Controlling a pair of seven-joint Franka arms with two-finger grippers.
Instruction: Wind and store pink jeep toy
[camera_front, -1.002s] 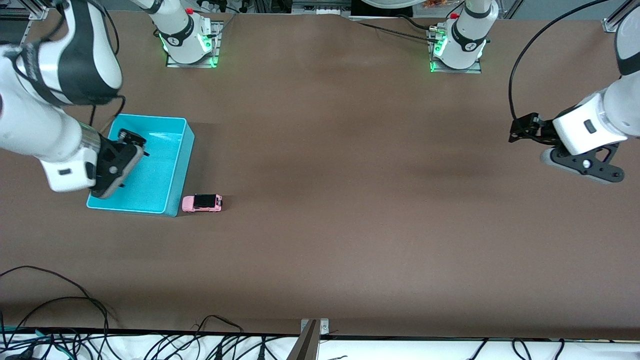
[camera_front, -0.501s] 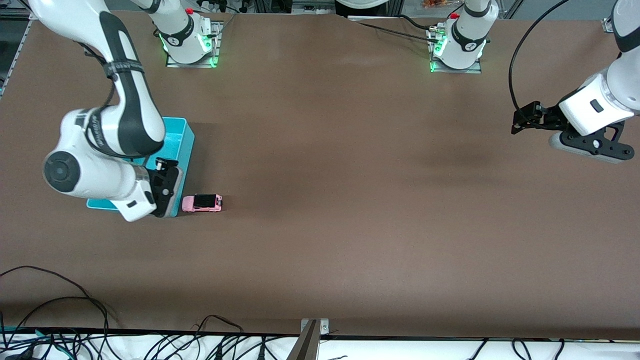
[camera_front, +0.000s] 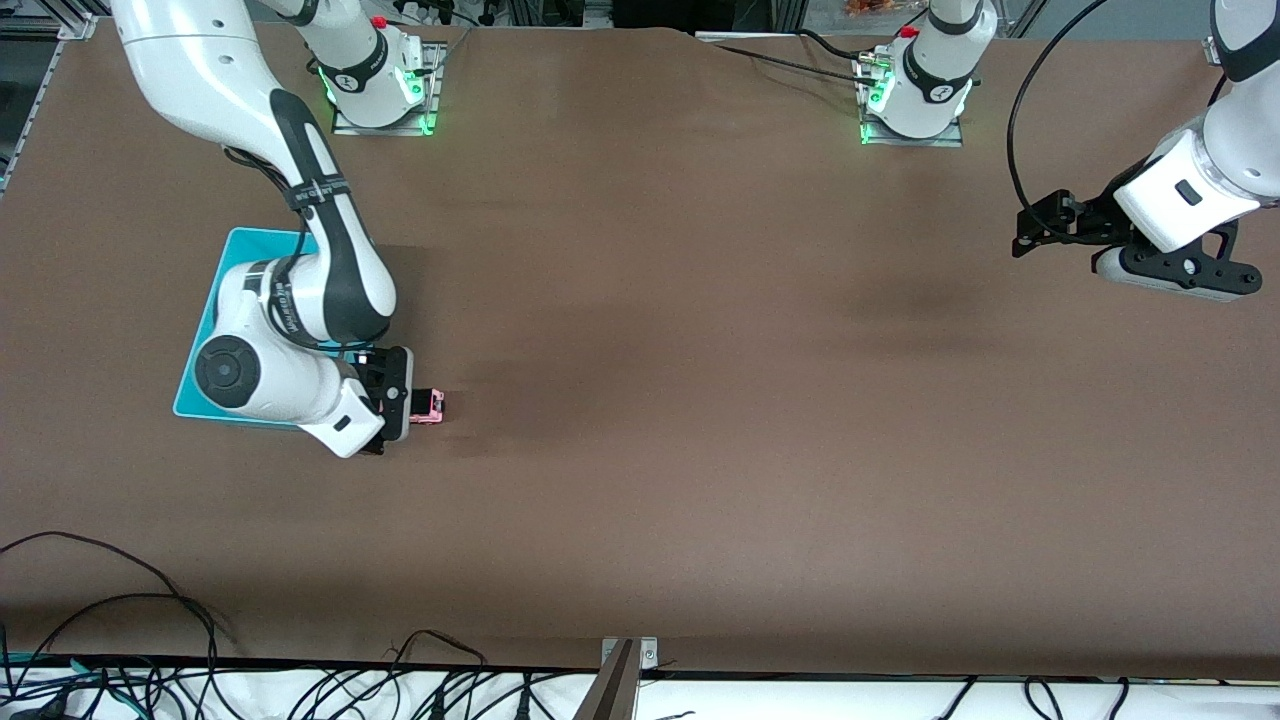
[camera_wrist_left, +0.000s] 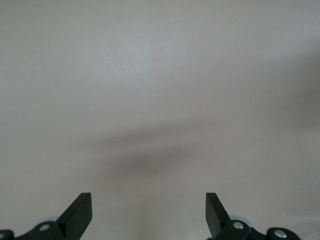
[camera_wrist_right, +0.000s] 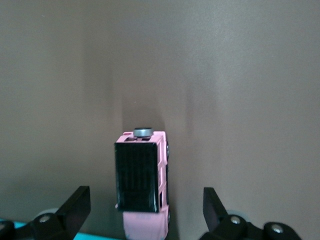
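Observation:
I will store the pink jeep toy in the turquoise bin, so my right gripper will grab its black-roofed body (camera_wrist_right: 138, 177) next.
The pink jeep toy (camera_front: 430, 405) stands on the brown table beside the turquoise bin (camera_front: 250, 245), at the corner nearest the front camera. My right gripper (camera_front: 398, 400) hovers low over it, and the hand hides most of it there. In the right wrist view the jeep toy (camera_wrist_right: 142, 180) shows its black roof, with a small round knob at one end. The right gripper (camera_wrist_right: 146, 212) is open, one finger on each side of the jeep's pink end and not touching it. My left gripper (camera_front: 1175, 272) waits open over bare table at the left arm's end, and its view (camera_wrist_left: 148, 215) shows only table.
The right arm's forearm and elbow hang over the bin and cover most of it; a sliver of the bin (camera_wrist_right: 100, 237) shows in the right wrist view. Loose cables (camera_front: 150, 600) and a metal bracket (camera_front: 625, 660) lie along the table edge nearest the front camera.
The right arm swung from over the bin toward the jeep and came down over it, its fingers now straddling the toy. The left arm drifted slightly away from the front camera.

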